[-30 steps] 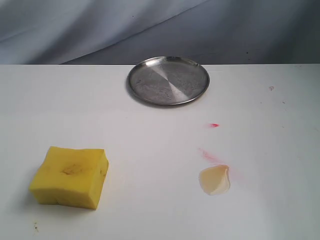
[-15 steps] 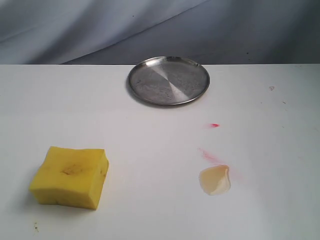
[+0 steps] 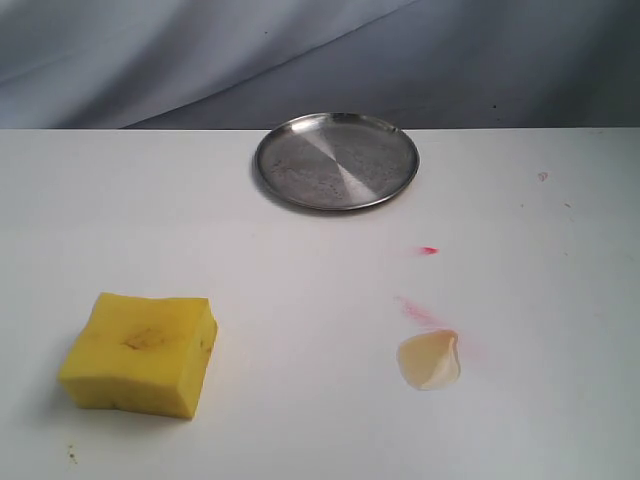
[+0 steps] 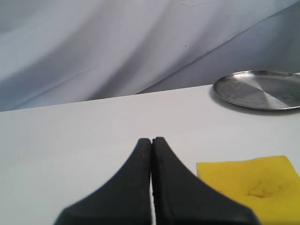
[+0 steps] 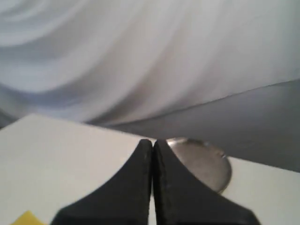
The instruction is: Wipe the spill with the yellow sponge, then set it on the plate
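Observation:
I will grab the yellow sponge by its dented top (image 3: 143, 338) with my right gripper next, so it can wipe the pale beige spill (image 3: 430, 360).
The yellow sponge (image 3: 140, 353) lies flat on the white table at the front left, with a dark dent on top. The pale beige spill (image 3: 430, 360) sits at the front right, apart from the sponge. The silver plate (image 3: 337, 161) rests empty at the back middle. Neither gripper shows in the exterior view. My left gripper (image 4: 152, 139) is shut and holds nothing, with the sponge (image 4: 251, 185) and the plate (image 4: 259, 89) off to one side. My right gripper (image 5: 153, 141) is shut and empty too; the plate (image 5: 201, 161) lies beyond its tips, and a sponge corner (image 5: 27, 219) peeks in.
Thin red streaks (image 3: 418, 311) and a red dot (image 3: 429, 250) mark the table between the spill and the plate. A grey-blue cloth backdrop (image 3: 320, 60) hangs behind the table's far edge. Small specks (image 3: 542, 177) dot the right side.

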`<state>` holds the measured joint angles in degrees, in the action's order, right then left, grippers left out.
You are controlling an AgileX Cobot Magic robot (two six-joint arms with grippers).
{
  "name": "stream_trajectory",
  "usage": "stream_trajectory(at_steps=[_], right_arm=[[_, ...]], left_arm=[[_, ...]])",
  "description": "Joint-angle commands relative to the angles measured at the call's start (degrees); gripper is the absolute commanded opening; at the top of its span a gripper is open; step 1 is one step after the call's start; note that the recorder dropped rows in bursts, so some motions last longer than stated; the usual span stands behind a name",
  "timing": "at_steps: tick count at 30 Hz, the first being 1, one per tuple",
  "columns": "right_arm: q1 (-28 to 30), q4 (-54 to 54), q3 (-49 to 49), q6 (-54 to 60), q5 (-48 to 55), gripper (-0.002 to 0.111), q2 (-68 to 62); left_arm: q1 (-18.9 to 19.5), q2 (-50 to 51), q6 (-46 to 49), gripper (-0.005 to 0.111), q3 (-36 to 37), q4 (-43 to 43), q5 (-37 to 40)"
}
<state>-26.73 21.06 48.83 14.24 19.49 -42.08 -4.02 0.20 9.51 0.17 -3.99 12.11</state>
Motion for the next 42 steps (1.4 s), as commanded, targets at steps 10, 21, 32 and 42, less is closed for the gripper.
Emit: stream_trajectory(at_steps=[10, 21, 32, 42], right_arm=[[-25.6, 1.4, 37.9, 6.1, 25.6, 0.071, -66.3], [-27.5, 6.3, 52.6, 2.2, 24.9, 0.085, -88.3], [-29.3, 4.1, 55.9, -2.1, 29.1, 0.041, -94.1], [-29.4, 0.5, 55.6, -3.8, 32.0, 0.000, -90.2]], left_arm=[[0.0, -0.2, -0.4, 0.000, -0.2, 0.0, -0.3], [0.0, -0.2, -0.4, 0.000, -0.2, 0.0, -0.3], [0.0, -0.2, -0.4, 0.000, -0.2, 0.0, -0.3], [0.0, -0.2, -0.4, 0.000, -0.2, 0.0, -0.3]])
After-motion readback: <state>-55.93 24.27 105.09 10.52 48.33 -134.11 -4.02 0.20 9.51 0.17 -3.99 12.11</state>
